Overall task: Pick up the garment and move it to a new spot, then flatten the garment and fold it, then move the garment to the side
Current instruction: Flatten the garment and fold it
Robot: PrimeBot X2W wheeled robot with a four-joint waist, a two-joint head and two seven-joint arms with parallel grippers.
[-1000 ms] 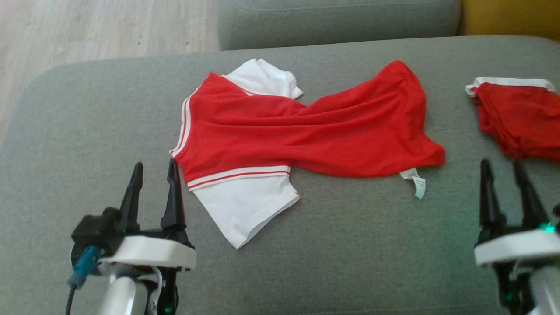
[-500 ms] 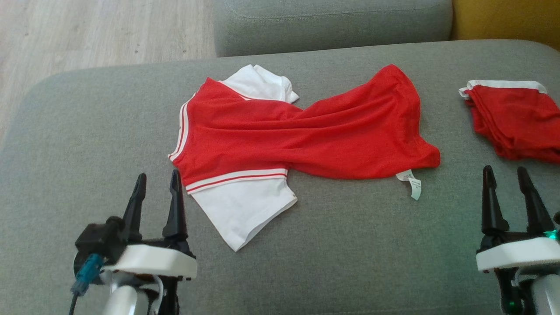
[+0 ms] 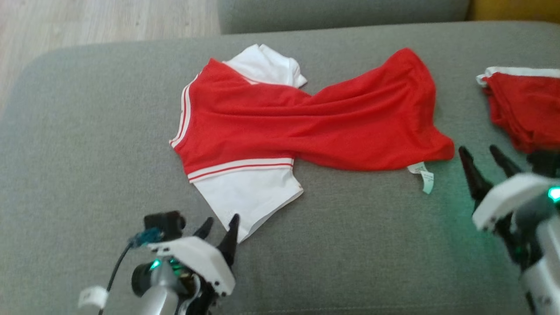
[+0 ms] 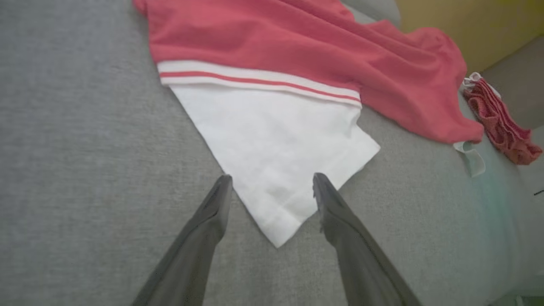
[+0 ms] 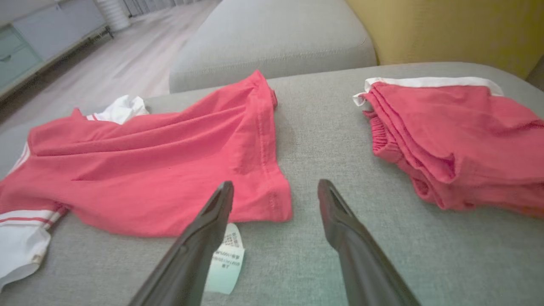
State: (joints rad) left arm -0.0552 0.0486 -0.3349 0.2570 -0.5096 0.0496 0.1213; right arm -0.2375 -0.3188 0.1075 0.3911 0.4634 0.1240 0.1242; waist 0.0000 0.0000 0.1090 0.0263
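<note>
My right gripper is going to grab the shirt next by its red bottom hem (image 3: 441, 148) near the care label (image 3: 426, 180), so that I can flatten the shirt and fold it.
The garment (image 3: 306, 127), a red shirt with white sleeves and striped trim, lies crumpled and twisted across the grey sofa seat (image 3: 87, 144). My left gripper (image 3: 221, 222) is open at the near tip of the white sleeve (image 3: 245, 201). In the left wrist view the open left gripper (image 4: 272, 178) straddles that white sleeve (image 4: 276, 140). My right gripper (image 3: 478, 151) is open just right of the red hem corner and its white label (image 3: 425, 177). In the right wrist view the right gripper (image 5: 276, 183) frames the garment (image 5: 170, 161) at its hem corner, above the label (image 5: 225, 259).
A second red piece with a white band (image 3: 525, 109), folded, lies at the seat's right end, close to my right gripper; the same folded piece (image 5: 459, 140) shows in the right wrist view. A grey back cushion (image 3: 328, 13) lies beyond. Wooden floor (image 3: 87, 22) is past the left edge.
My left gripper has swung right and tipped down to the white sleeve's near tip. My right gripper has moved forward and left toward the red hem corner. The head camera has shifted slightly.
</note>
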